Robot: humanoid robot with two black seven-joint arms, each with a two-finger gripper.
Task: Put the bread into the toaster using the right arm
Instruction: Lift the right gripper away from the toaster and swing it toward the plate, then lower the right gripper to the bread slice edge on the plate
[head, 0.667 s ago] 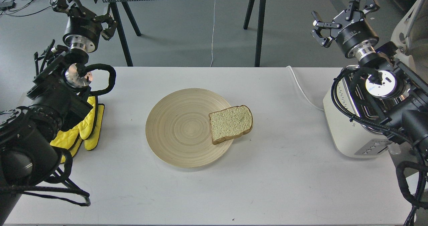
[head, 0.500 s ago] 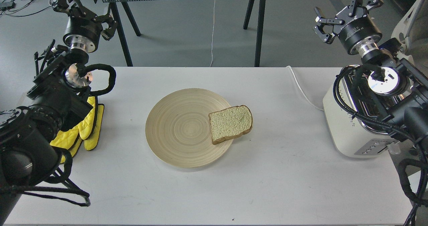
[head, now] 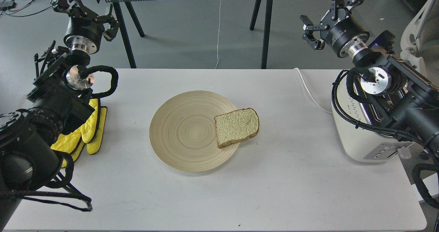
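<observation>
The crust edge of the bread (head: pixel 236 127) hangs over the plate. My right gripper should grab the bread there next, to put it in the toaster (head: pixel 355 136).
The bread (head: pixel 236 127) is a pale slice with a brown crust. It lies flat on the right edge of the round wooden plate (head: pixel 181 132), partly hanging over the rim. The cream-white toaster (head: pixel 355 136) stands at the table's right edge, its chrome top largely hidden behind my right arm. My right gripper (head: pixel 326 12) is open and empty, raised high beyond the table's far edge, up and to the left of the toaster and far from the bread. My left gripper (head: pixel 86 10) is open and empty, raised at the far left.
Yellow gloves (head: pixel 90 130) lie on the table under my left arm. The toaster's white cord (head: pixel 308 91) runs across the table's back right part. A second table with black legs (head: pixel 264 26) stands behind.
</observation>
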